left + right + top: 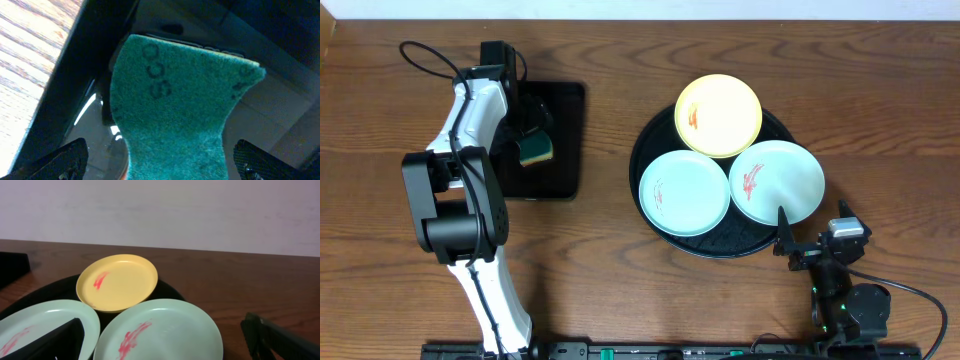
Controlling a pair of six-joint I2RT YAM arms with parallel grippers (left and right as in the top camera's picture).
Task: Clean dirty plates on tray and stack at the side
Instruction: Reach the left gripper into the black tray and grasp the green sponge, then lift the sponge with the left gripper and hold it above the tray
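I need to clean plates, so next I should grab the green sponge (180,110) across its sides with my left gripper, behind the sponge's marked end, which stays free.
The round black tray (665,235) holds three plates, each with red smears: a pale yellow plate (718,115) at the back, a mint plate (683,192) at the left, a mint plate (777,181) at the right. My left gripper (160,160) is open, its fingers on either side of a green sponge (180,110) that lies on the rectangular black tray (565,140). My right gripper (165,340) is open and empty, raised at the near edge of the right mint plate (160,332). The yellow plate (117,281) lies beyond it.
The rectangular black tray lies at the left of the wooden table (620,290), apart from the round tray. A black cable (425,60) loops behind the left arm. A pale wall (160,210) stands behind the table.
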